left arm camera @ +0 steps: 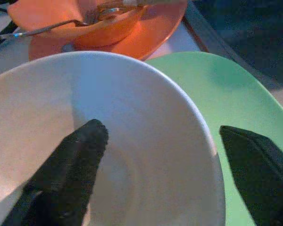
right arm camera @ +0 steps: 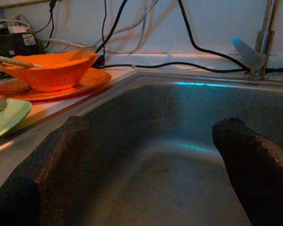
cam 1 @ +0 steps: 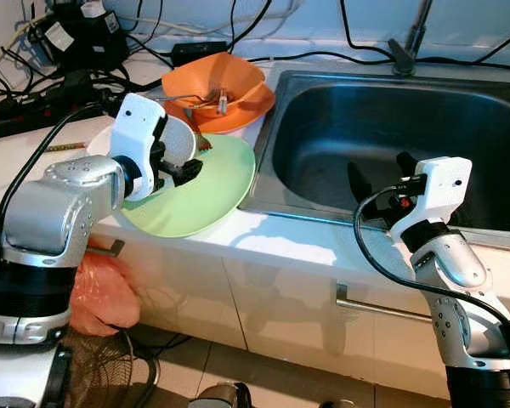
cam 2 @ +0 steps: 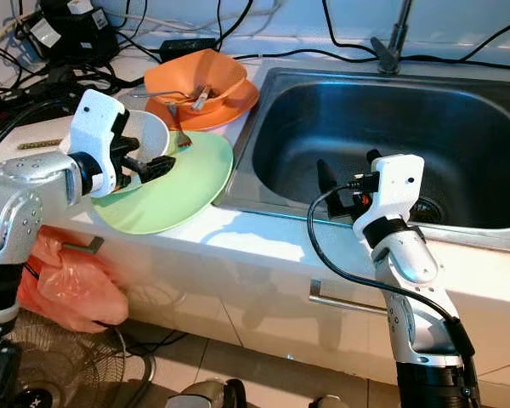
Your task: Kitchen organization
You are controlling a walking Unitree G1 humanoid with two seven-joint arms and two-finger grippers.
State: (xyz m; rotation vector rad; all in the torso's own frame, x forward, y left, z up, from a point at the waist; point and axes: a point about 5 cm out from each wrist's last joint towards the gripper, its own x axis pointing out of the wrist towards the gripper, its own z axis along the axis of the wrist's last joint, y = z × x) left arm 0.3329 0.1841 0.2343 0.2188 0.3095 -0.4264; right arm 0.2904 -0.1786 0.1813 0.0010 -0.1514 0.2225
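The round body of the bowl is wider than the robot's fingers open, so the left gripper will next pinch the white bowl by its thin rim (left arm camera: 216, 157).
A white bowl (left arm camera: 132, 141) rests on a pale green plate (cam 1: 208, 191) at the counter's front edge, left of the steel sink (cam 1: 391, 127). My left gripper (cam 1: 187, 170) is open across the bowl's rim, with one finger (left arm camera: 80, 155) inside the bowl and the other (left arm camera: 254, 165) outside it, over the green plate. Behind them an orange bowl (cam 1: 212, 76) holding cutlery (cam 1: 206, 99) sits on an orange plate (cam 1: 251, 109). My right gripper (cam 1: 381, 174) hovers open above the sink's front part with nothing between its fingers (right arm camera: 61, 155).
A faucet (cam 1: 412, 38) stands behind the sink. Black cables and a power strip (cam 1: 34, 110) crowd the back left of the counter. Below the counter hang an orange plastic bag (cam 1: 102, 293) and a drawer handle (cam 1: 382, 306). A fan (cam 1: 110, 374) lies on the floor.
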